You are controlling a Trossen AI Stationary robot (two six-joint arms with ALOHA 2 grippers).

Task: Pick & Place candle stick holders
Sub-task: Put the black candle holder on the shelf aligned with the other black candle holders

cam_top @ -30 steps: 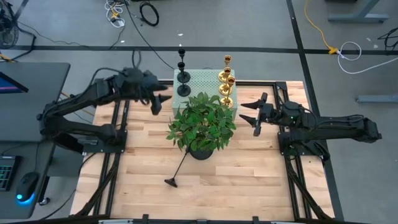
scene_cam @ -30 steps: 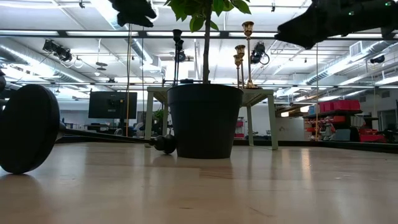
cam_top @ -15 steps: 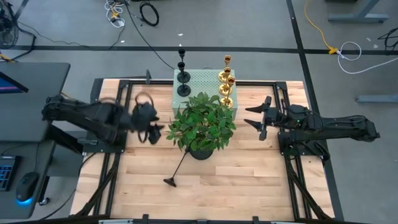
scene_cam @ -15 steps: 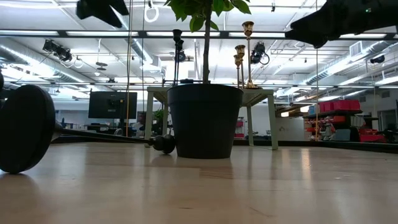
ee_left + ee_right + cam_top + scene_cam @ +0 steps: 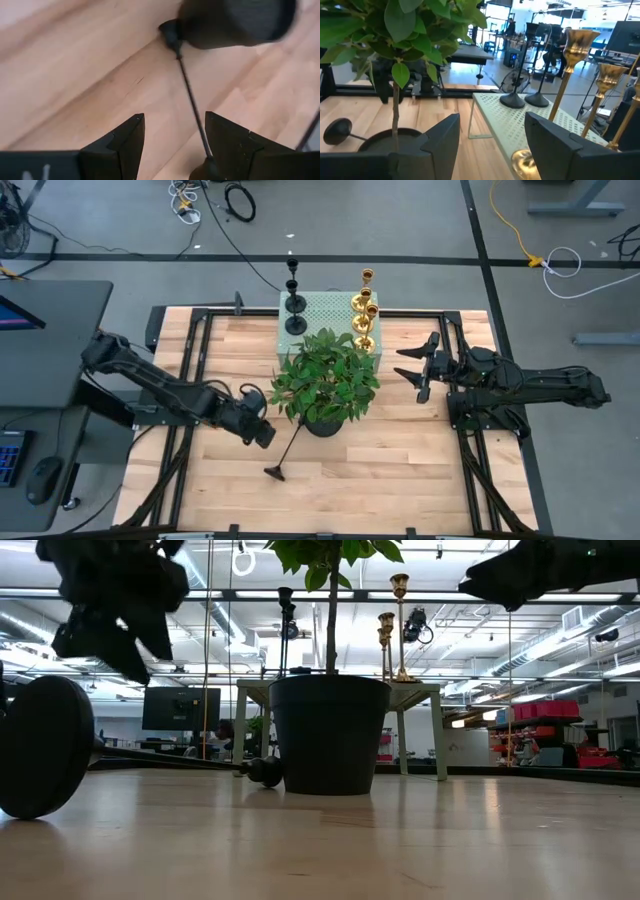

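The black candlestick should stand on its round base on the small green table (image 5: 325,315), so the left gripper should next grab it by its stem (image 5: 290,445).
A black candlestick (image 5: 288,448) lies on its side on the wood table, its round base (image 5: 40,745) toward the near edge and its cup end (image 5: 170,31) against the plant pot (image 5: 322,425). My left gripper (image 5: 257,428) is open above the table, just left of the candlestick. In the left wrist view the stem (image 5: 192,107) runs close to one finger without touching it. Two black candlesticks (image 5: 294,290) and three gold ones (image 5: 364,308) stand on the small pale green perforated table (image 5: 325,315). My right gripper (image 5: 413,370) is open and empty, right of the plant.
The leafy potted plant (image 5: 325,375) stands mid-table between the two arms, just in front of the small green table, and its leaves overhang the lying candlestick's cup end. Bare wood lies toward the near edge (image 5: 380,480). Black frame rails (image 5: 180,450) run along both sides.
My left gripper has swung from beside the small green table at the far left toward the near edge. It has come down to the lying black candlestick, left of the pot. The candlestick has not moved.
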